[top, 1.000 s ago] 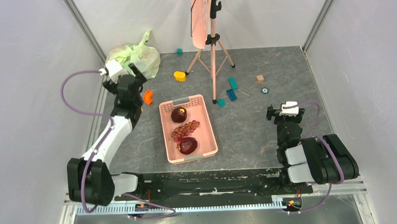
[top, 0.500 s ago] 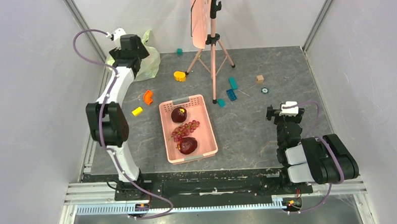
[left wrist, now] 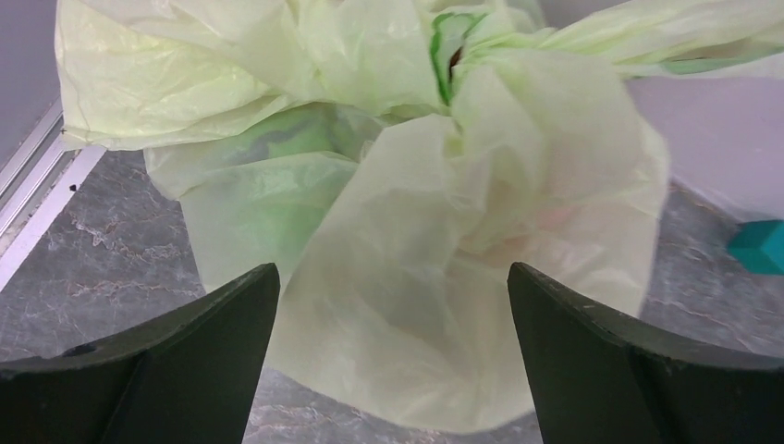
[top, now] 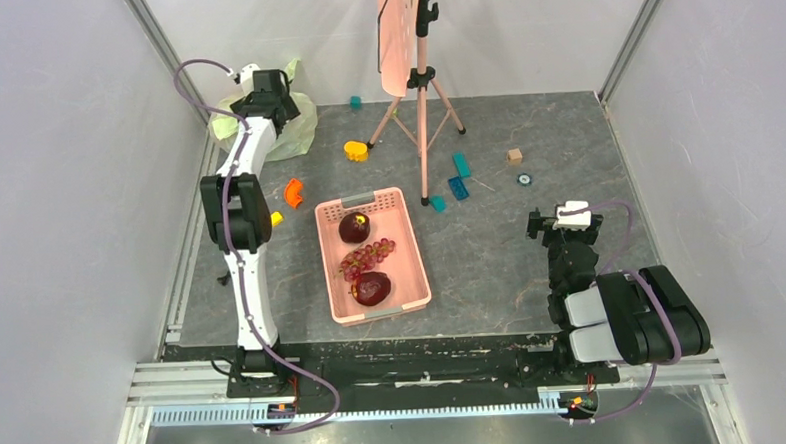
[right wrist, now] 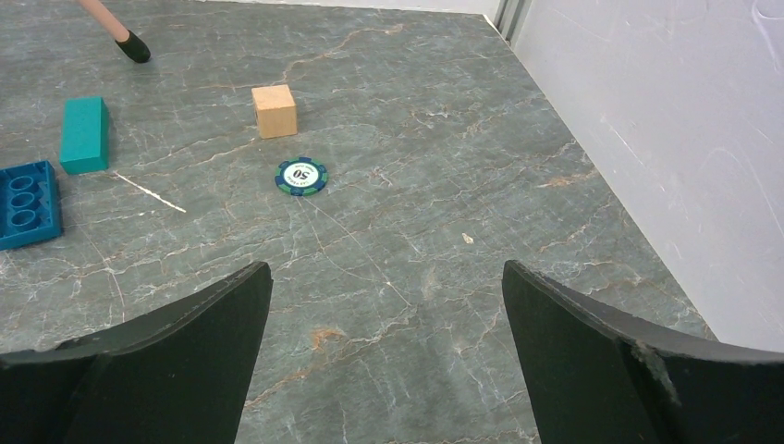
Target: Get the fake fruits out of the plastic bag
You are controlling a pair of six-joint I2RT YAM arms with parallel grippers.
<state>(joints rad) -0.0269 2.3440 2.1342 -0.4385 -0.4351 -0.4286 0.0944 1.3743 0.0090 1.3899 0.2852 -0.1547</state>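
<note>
I should reach for the plastic bag with my left gripper and grab its loose near fold (left wrist: 393,287). The plastic bag's knotted top then stays free to open.
The pale-green plastic bag (top: 295,126) lies bunched in the far left corner of the table. It fills the left wrist view (left wrist: 407,213), knotted near its top, with a green fruit (left wrist: 277,176) dimly showing through its left side. The other fake fruits are hidden inside. My left gripper (top: 276,109) is stretched out over the bag, open, with the bag's lower bulge between its fingertips (left wrist: 393,305) and nothing held. My right gripper (top: 559,225) is open and empty over bare table at the right.
A pink basket (top: 371,254) with dark maroon fruits and grapes stands mid-table. A pink tripod (top: 418,81) stands behind it. Small toy blocks (top: 458,176), a wooden cube (right wrist: 275,110), a chip (right wrist: 300,176), and yellow (top: 356,151) and orange (top: 294,192) pieces lie around. Walls close in left and right.
My left arm has stretched out from beside the basket to the far left corner, and its gripper now hangs over the bag. The right arm has not moved.
</note>
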